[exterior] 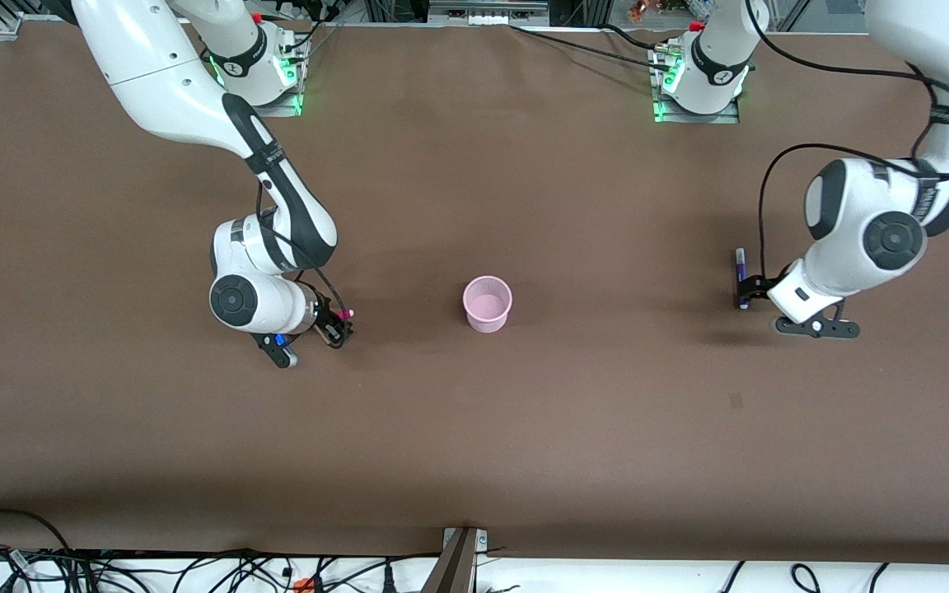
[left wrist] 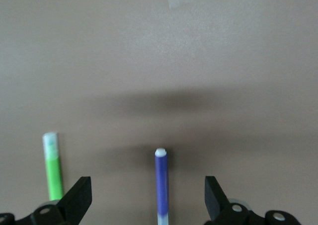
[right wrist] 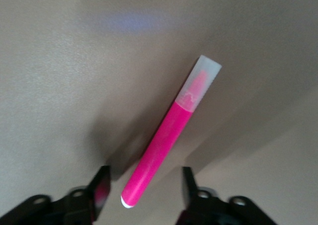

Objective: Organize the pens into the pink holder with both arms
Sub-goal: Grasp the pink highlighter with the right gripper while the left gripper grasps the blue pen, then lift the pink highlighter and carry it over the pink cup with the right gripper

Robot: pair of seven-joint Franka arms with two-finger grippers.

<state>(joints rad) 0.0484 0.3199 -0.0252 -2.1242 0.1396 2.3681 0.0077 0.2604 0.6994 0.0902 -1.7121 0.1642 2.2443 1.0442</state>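
Note:
Next, my left gripper takes the dark purple pen by its purple body (exterior: 740, 265) to drop it into the pink holder (exterior: 488, 303).
The pink holder (exterior: 488, 303) stands upright in the middle of the table. My right gripper (exterior: 335, 327) is low over the table toward the right arm's end. In the right wrist view it (right wrist: 144, 189) is open, with the magenta pen (right wrist: 168, 141) lying on the table between its fingers, touching neither; only the pen's tip (exterior: 348, 314) shows in the front view. My left gripper (exterior: 745, 288) is raised over the table toward the left arm's end. It (left wrist: 148, 197) is open above the dark purple pen (left wrist: 161, 185) (exterior: 740, 262), which lies on the table. The green pen (left wrist: 52, 166) lies beside it. The yellow pen is out of view.
The brown table (exterior: 524, 428) runs wide between the holder and each gripper. The arm bases (exterior: 697, 82) stand at the table's edge farthest from the front camera. Cables (exterior: 194, 568) lie below the table's near edge.

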